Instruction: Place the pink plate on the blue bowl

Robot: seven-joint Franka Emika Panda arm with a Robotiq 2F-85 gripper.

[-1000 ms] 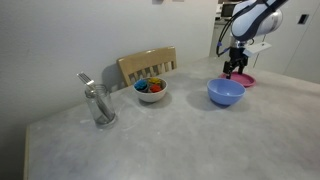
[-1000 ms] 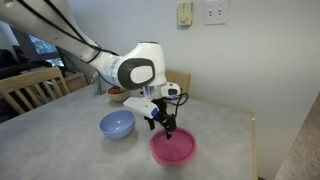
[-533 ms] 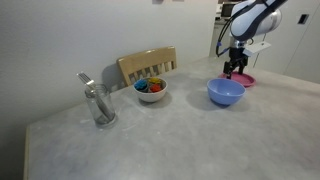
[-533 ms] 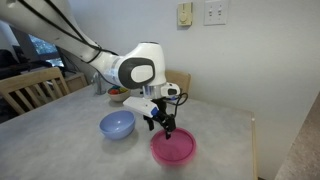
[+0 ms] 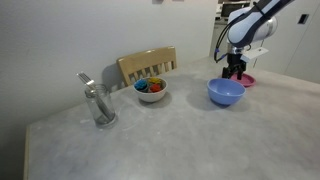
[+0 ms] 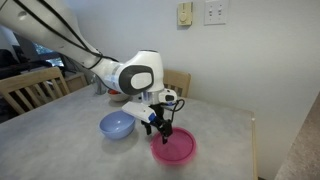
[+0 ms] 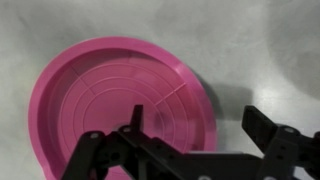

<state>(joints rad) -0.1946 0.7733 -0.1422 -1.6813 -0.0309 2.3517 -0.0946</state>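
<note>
The plate's rim is between my open fingers, which reach down to its level in an exterior view. My gripper needs to close on it now.
The pink plate [image 6: 173, 149] lies flat on the table beside the blue bowl [image 6: 117, 124]. In an exterior view the plate [image 5: 245, 81] shows behind the bowl [image 5: 226, 92]. My gripper [image 6: 164, 131] hangs just above the plate's far left rim, jaws open. In the wrist view the plate [image 7: 110, 105] fills the left half. One finger sits over the plate's inside, the other over the bare table to its right. The gripper [image 7: 200, 125] straddles the plate's right rim and holds nothing.
A white bowl [image 5: 151, 89] with colourful contents stands in front of a wooden chair [image 5: 147, 65]. A glass jar with utensils [image 5: 98, 103] stands at the table's left. The table's edge runs close past the plate [image 6: 250, 130].
The gripper has lowered a little toward the plate's rim. The plate and bowl have not moved.
</note>
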